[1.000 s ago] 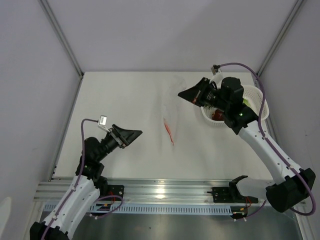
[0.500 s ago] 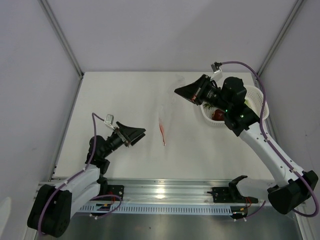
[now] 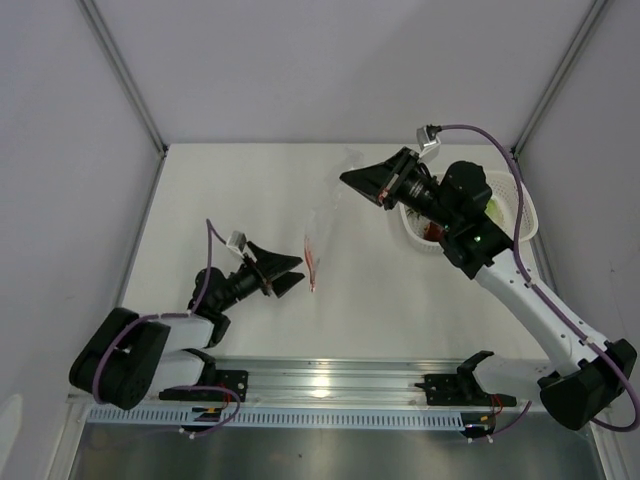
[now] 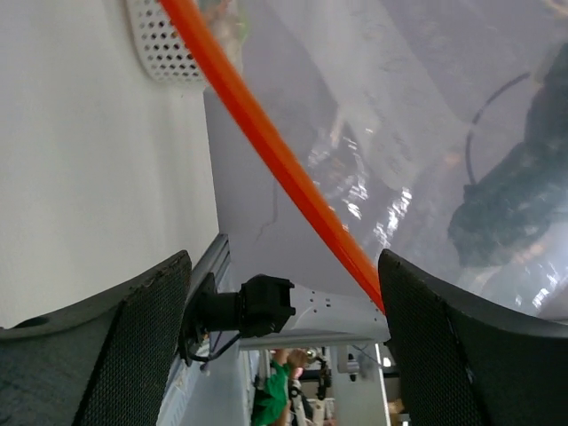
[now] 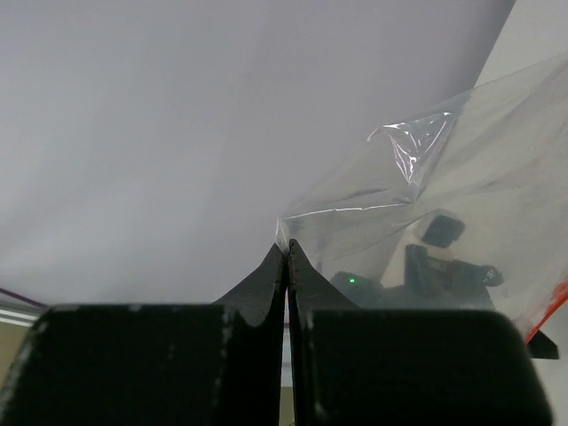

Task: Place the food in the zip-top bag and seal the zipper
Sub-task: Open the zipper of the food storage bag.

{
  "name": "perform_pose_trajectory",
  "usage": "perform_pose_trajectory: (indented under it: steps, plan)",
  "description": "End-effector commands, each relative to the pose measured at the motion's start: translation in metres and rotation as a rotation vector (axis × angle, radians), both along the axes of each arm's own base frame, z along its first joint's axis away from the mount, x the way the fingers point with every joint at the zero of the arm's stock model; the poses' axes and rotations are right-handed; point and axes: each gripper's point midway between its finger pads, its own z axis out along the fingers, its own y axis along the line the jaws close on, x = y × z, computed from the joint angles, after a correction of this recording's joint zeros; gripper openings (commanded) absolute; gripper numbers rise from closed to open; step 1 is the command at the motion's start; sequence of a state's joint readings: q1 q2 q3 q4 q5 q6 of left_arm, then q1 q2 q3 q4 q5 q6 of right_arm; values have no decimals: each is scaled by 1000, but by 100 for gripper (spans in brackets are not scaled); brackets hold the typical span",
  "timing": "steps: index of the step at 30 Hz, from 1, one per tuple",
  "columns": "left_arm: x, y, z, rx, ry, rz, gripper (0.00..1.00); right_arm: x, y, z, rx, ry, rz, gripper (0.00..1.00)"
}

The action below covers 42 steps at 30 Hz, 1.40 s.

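I need to move my left gripper forward before closing it on the zipper. I would miss the zipper if I closed now, because the red-orange zipper's lower end hangs just past both fingers.
My right gripper is shut on one corner of the clear zip-top bag and holds it up above the table. In the right wrist view the jaws pinch the film of the bag. The red-orange zipper hangs at the bag's lower end. My left gripper is open right beside it. In the left wrist view the zipper runs diagonally down to the right fingertip, with the gripper open. Food lies in the white basket: a dark red fruit and a pale-green piece.
The basket stands at the table's right side, behind my right arm. Its perforated wall shows at the top of the left wrist view. Grey walls enclose the table at left, right and back; the metal rail runs along the near edge.
My right gripper has carried the bag left and up, so the zipper end swung toward the left. My left arm has dropped low and reached right up to the zipper.
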<state>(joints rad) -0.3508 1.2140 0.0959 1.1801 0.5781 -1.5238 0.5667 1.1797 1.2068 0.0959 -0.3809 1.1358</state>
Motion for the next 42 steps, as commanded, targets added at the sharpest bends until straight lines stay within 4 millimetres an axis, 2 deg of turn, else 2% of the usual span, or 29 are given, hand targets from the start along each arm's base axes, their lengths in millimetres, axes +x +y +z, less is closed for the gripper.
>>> perform_pose_trajectory:
  steps: [1, 4, 7, 15, 21, 25, 30, 35, 36, 39, 40, 42]
  plan:
    - [-1, -8, 53, -161, -148, -26, 88, -9, 0, 22, 73, -45, 3, 0]
    - [0, -16, 49, -203, -107, -52, 89, -13, 6, 20, 73, -41, 19, 0]
    - [7, -13, 45, -193, -111, -3, 90, -17, 8, 18, 70, -37, 26, 0]
    - [13, -10, 68, -234, -170, 41, 91, -21, 9, -4, 52, -13, 33, 0]
    - [12, -12, 72, -262, -150, 33, 91, -25, 9, -11, 60, -11, 43, 0]
    - [10, -11, 84, -288, -172, 30, 91, -26, 6, -17, 70, -9, 44, 0]
    - [8, -7, 91, -306, -184, 45, 84, -33, 4, -26, 54, 6, 58, 0]
    - [6, -8, 91, -274, -212, 45, 56, -45, -3, -51, 8, 43, 87, 0]
    - [6, -9, 90, -264, -217, 42, 42, -47, -3, -61, -24, 59, 89, 0]
    - [2, -13, 84, -193, -230, 27, 23, -52, -9, -84, -112, 98, 86, 0]
    - [1, -13, 82, -169, -234, 28, 12, -52, -12, -89, -150, 72, 76, 0]
    - [-1, -13, 75, -79, -243, 37, 1, -54, -18, -106, -216, 106, 72, 0]
